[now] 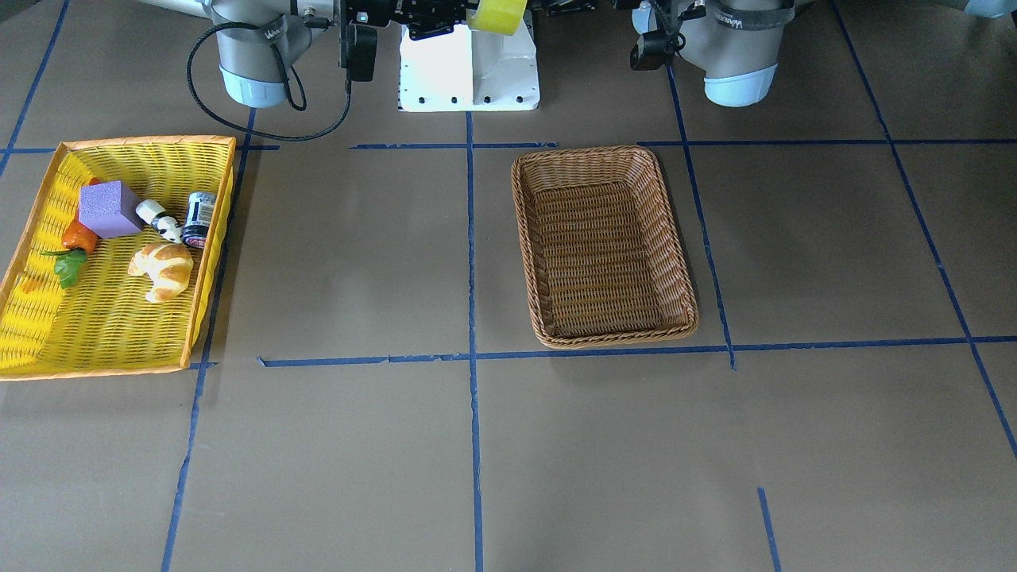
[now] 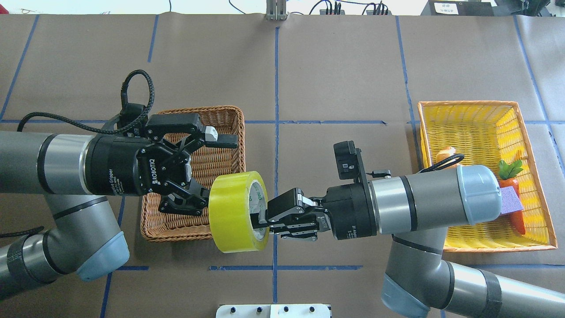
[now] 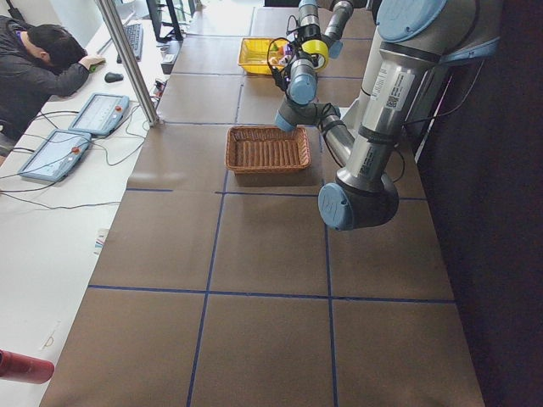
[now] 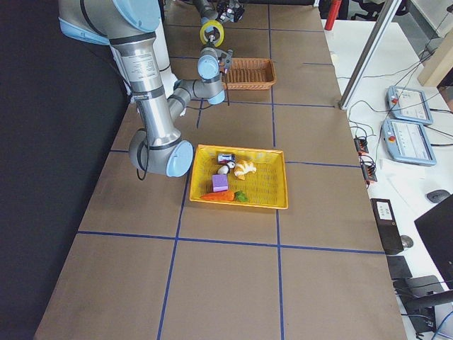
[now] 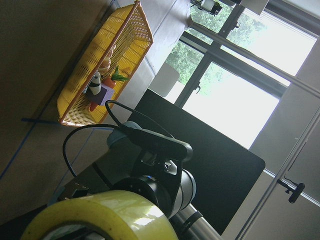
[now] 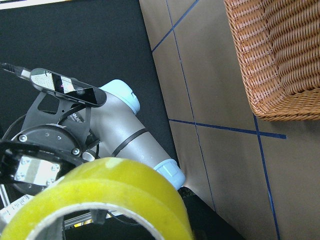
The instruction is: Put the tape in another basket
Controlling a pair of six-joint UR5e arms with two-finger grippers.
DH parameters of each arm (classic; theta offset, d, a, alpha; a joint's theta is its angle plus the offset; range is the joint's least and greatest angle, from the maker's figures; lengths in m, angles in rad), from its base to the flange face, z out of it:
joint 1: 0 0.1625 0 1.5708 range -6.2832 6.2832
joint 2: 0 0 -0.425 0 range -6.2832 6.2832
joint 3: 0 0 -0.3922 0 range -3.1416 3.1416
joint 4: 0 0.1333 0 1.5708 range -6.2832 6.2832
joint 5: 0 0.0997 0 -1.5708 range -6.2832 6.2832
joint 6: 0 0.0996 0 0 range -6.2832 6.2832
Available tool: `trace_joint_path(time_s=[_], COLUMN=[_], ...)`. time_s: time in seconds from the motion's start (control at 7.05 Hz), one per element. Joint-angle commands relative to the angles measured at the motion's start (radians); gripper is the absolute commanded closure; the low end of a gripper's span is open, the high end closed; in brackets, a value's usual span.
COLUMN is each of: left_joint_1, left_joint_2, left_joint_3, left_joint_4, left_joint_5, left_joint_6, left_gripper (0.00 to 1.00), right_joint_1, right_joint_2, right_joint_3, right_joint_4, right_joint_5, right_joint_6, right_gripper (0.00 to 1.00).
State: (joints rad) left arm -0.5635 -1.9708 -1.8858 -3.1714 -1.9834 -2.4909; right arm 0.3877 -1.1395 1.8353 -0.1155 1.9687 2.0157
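Note:
I will next grip the yellow tape by its side (image 1: 497, 15) (image 5: 127, 210) with my left gripper, so that I can move it into the brown wicker basket.
The tape (image 2: 231, 212), a wide yellow-green roll with a whitish printed core, hangs in the air near the robot's base, beside the near right corner of the brown wicker basket (image 2: 229, 110). My right gripper (image 2: 263, 219) is shut on the roll's wall, one finger inside the core. My left gripper (image 2: 218, 170) is open wide on the roll's other side, its lower finger close to the roll. The tape fills the bottom of the left wrist view (image 5: 100, 217) and the right wrist view (image 6: 100, 200). The wicker basket (image 1: 604, 340) holds nothing.
The yellow basket (image 1: 143, 143) with orange rim holds a croissant (image 1: 163, 270), a purple block (image 1: 110, 209), a carrot (image 1: 75, 238), a small can (image 1: 199, 218) and a small black-and-white figure (image 1: 159, 221). The white robot base (image 1: 469, 71) stands between the arms.

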Motion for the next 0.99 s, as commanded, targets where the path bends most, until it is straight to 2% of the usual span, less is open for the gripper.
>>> trace_joint_path(time_s=[0.0,0.14,0.28,0.43,0.57,0.71,0.85], left_joint_1=[0.007,0.014,0.017,0.019,0.019,0.019,0.019], left_joint_2=[-0.003,-0.003,-0.003,-0.003,-0.002,-0.002,0.000], left_joint_3=[-0.002,-0.007,-0.015,-0.024,-0.029,-0.030,-0.050], left_joint_4=[0.002,0.002,0.004,0.005,0.007,0.007,0.008], left_joint_5=[0.003,0.003,0.003,0.002,0.002,-0.002,-0.003], left_joint_6=[-0.002,0.000,-0.003,-0.008,-0.008,-0.008,-0.026], left_gripper=[0.00,0.03,0.17,0.60,0.88,0.96,0.99], right_joint_1=[-0.012,-0.012,-0.010,-0.012,-0.015,-0.013,-0.013], right_joint_2=[0.007,0.007,0.007,0.004,0.003,0.003,0.004], right_joint_3=[0.001,0.001,0.001,-0.002,-0.004,-0.002,-0.001], right_joint_4=[-0.003,-0.003,-0.001,-0.001,-0.001,-0.001,-0.001], right_joint_5=[-0.017,-0.017,-0.024,-0.057,-0.065,-0.065,-0.067], right_joint_6=[0.000,0.000,-0.002,-0.002,-0.003,-0.002,0.000], right_gripper=[0.97,0.97,0.94,0.59,0.11,0.01,0.00])
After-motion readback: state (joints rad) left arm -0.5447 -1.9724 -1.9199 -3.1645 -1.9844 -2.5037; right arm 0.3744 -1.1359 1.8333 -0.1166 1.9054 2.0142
